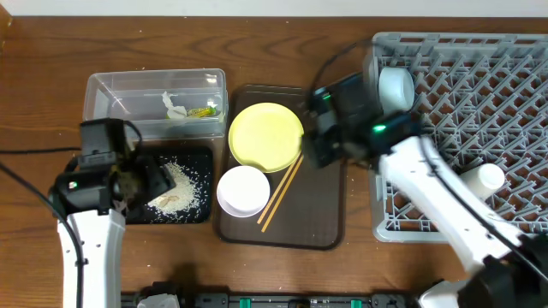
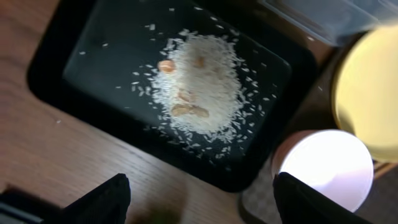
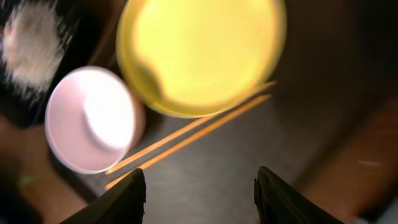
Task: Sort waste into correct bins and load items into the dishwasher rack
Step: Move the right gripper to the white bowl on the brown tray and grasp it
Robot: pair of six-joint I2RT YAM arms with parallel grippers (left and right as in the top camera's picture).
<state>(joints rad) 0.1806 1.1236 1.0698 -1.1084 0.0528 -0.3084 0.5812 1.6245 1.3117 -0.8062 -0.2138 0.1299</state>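
Note:
I should next grab the white bowl (image 1: pixel 243 190) with my right gripper by the bowl's rim on the chopsticks side, to tip it on edge into the dishwasher rack.
A clear tub (image 1: pixel 120 94) holds a crumpled white tissue (image 1: pixel 175 107) and a green-yellow wrapper (image 1: pixel 204 109). Rice (image 1: pixel 181 184) lies heaped in the black tray (image 1: pixel 199 158), also in the left wrist view (image 2: pixel 199 87). The yellow plate (image 1: pixel 266 135), white bowl (image 1: pixel 243 190) and chopsticks (image 1: pixel 281 195) lie on the brown serving tray. The grey rack (image 1: pixel 479 111) holds a pale bowl (image 1: pixel 396 88) and a small cup (image 1: pixel 490 178). My left gripper (image 2: pixel 202 190) is open and empty, above the black tray's near edge. My right gripper (image 3: pixel 200 183) is open and empty, above the serving tray, beside the plate (image 3: pixel 199 50) and chopsticks (image 3: pixel 193 134).
The brown serving tray (image 1: pixel 321 214) sits between the black tray and the rack. The right arm (image 1: pixel 428 180) crosses the rack's left edge. The white bowl (image 2: pixel 323 165) is close to my left gripper's right finger. Wooden table (image 1: pixel 43 68) surrounds everything.

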